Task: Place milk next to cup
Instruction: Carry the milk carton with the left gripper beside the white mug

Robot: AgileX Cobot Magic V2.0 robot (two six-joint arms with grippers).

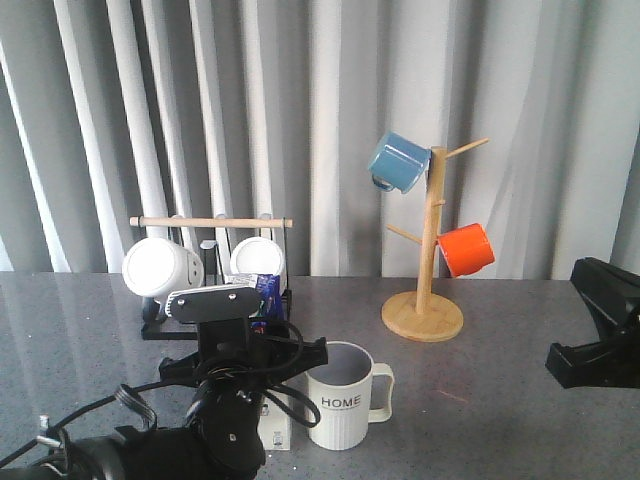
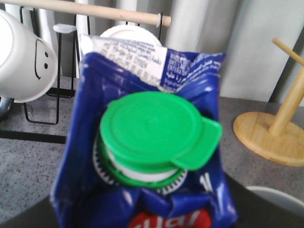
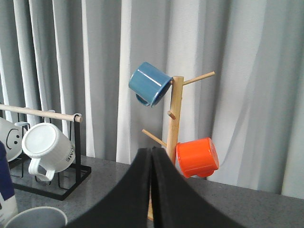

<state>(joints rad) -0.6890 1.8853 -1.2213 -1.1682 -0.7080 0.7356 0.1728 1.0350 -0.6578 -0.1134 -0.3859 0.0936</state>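
Note:
I should open my left gripper now, because the milk's white base (image 1: 276, 440) touches the table beside the cup (image 1: 345, 398) in the front view.
The milk (image 2: 142, 190), a blue carton with a green round cap (image 2: 156, 130) and a red label, fills the left wrist view. My left gripper (image 1: 250, 390) is shut on it near its top. In the front view the carton's blue top (image 1: 268, 290) and white lower part (image 1: 276, 428) show behind the arm, just left of the cup. The cup (image 1: 345, 398) is a ribbed off-white mug marked "HOME", upright, with its handle to the right. Its rim also shows in the right wrist view (image 3: 33, 216). My right gripper (image 3: 152, 190) is shut and empty at the far right (image 1: 590, 350).
A wooden mug tree (image 1: 428, 260) stands behind the cup on the right, holding a blue mug (image 1: 400, 162) and an orange mug (image 1: 467, 249). A black rack with a wooden bar (image 1: 212, 222) holds white mugs (image 1: 162, 266) at the back left. Grey curtains hang behind.

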